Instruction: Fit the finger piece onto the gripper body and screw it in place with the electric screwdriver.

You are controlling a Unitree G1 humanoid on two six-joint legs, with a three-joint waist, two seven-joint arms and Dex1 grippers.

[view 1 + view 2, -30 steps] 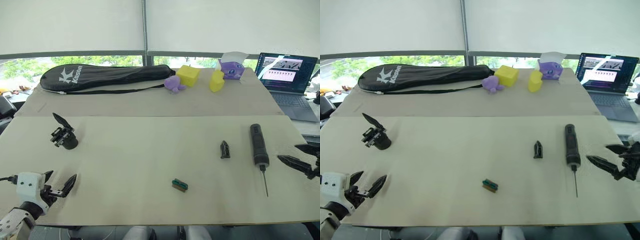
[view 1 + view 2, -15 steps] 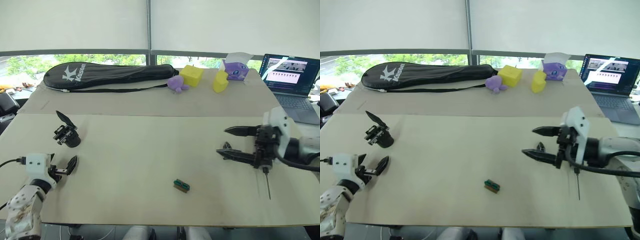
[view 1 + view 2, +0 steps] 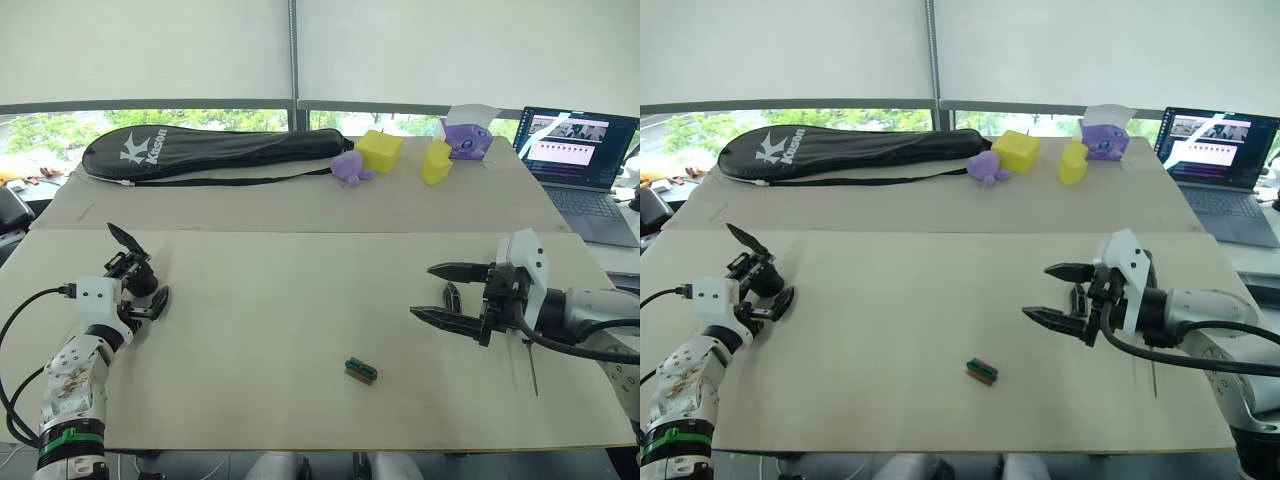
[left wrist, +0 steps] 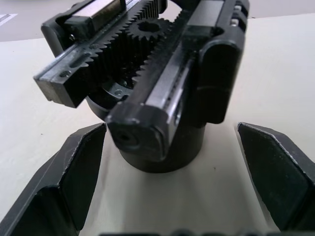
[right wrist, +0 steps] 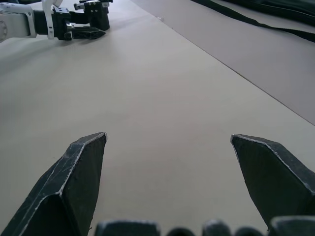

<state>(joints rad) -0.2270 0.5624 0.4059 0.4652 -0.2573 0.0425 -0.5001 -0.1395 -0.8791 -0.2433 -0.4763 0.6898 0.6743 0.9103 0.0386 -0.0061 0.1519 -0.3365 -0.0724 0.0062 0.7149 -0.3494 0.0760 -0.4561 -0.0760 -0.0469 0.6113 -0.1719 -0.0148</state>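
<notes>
My left gripper grabs the gripper body by its round base next, and the body's toothed rails stay free to take the finger piece.
The gripper body [image 3: 130, 270] stands at the table's left, one pointed finger up. My left gripper [image 3: 140, 288] is open and straddles its round base [image 4: 157, 147], a finger on each side without touching. My right gripper [image 3: 422, 290] is open at the right-centre, above the table. The finger piece [image 3: 450, 294] lies beneath it, near the roots of its fingers, whose tips reach past it over bare table [image 5: 167, 98]. My right wrist hides the electric screwdriver except for its thin bit [image 3: 533, 372].
A small green-and-brown block [image 3: 361, 371] lies near the front centre. On the rear table are a black racket bag [image 3: 215, 150], yellow blocks [image 3: 378, 150], a purple toy and a purple tissue pack; a laptop [image 3: 575, 145] stands on a separate desk at the far right.
My right gripper swung in from the right edge, across the screwdriver, to above the finger piece. My left gripper moved forward from the front edge to straddle the gripper body.
</notes>
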